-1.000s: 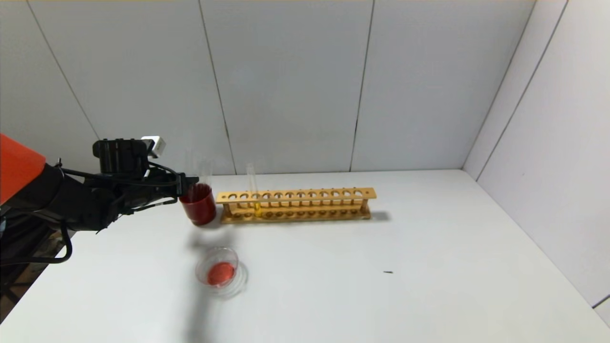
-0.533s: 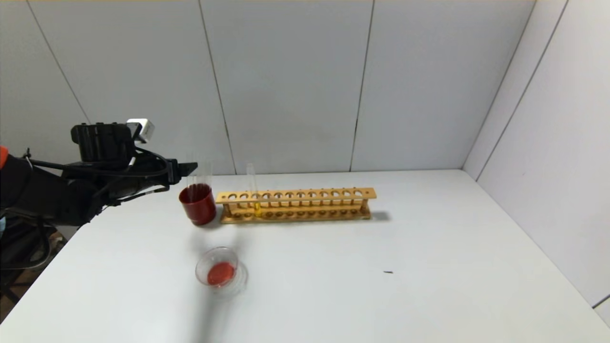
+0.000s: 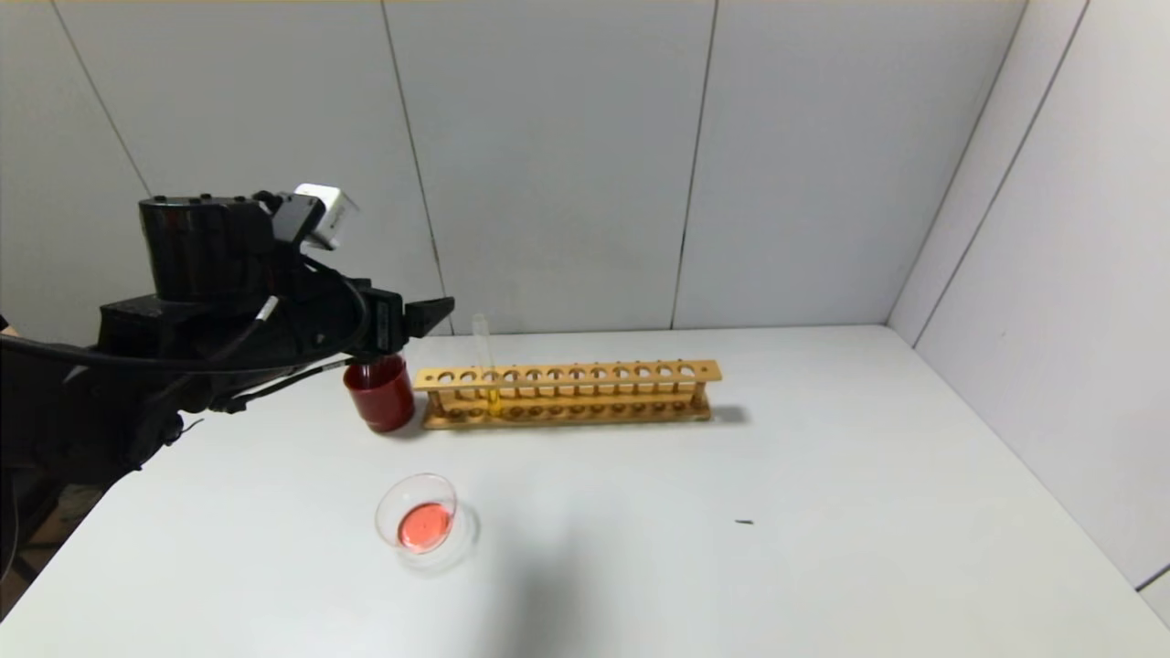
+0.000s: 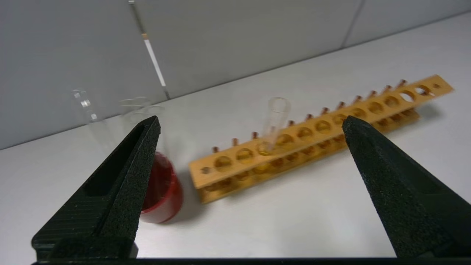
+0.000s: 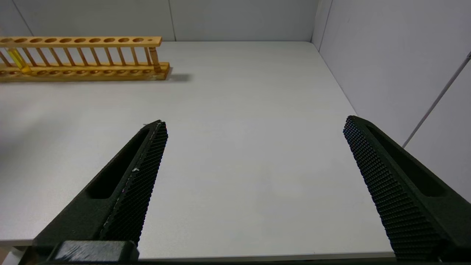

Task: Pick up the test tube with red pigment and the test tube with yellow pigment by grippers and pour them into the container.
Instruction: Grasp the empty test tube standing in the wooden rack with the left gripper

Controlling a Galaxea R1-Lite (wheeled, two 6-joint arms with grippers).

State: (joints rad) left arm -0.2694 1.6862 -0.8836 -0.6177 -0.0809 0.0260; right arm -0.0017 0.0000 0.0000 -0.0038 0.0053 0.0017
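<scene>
My left gripper should next take hold of the test tube with yellow pigment by its exposed middle [image 3: 485, 356], as the boards of the rack surround the lower end of the test tube, which holds the yellow pigment.
The test tube with yellow pigment [image 3: 484, 361] stands upright in the wooden rack [image 3: 594, 375], near its left end; it also shows in the left wrist view [image 4: 276, 112] and the right wrist view [image 5: 16, 59]. The container [image 3: 386, 519], a clear glass dish holding red liquid, sits in front of the dark red cup [image 3: 382, 397]. Pale clear tubes [image 4: 138, 106] stand in that cup; I cannot pick out the test tube with red pigment among them. My left gripper [image 3: 437, 313] [image 4: 251, 119] hovers open and empty above the cup, pointing at the rack. My right gripper [image 5: 255, 121] is open and empty.
The rack [image 4: 331, 129] runs along the back of the white table [image 3: 731, 475], close to the grey wall. Another wall bounds the table on the right. A small dark speck [image 3: 745, 522] lies on the table. The right gripper hangs over the table's front edge [image 5: 257, 254].
My left gripper opened beside the tubes in the red cup and drew back left. It then rose and swung right towards the rack. The tubes stayed in the cup.
</scene>
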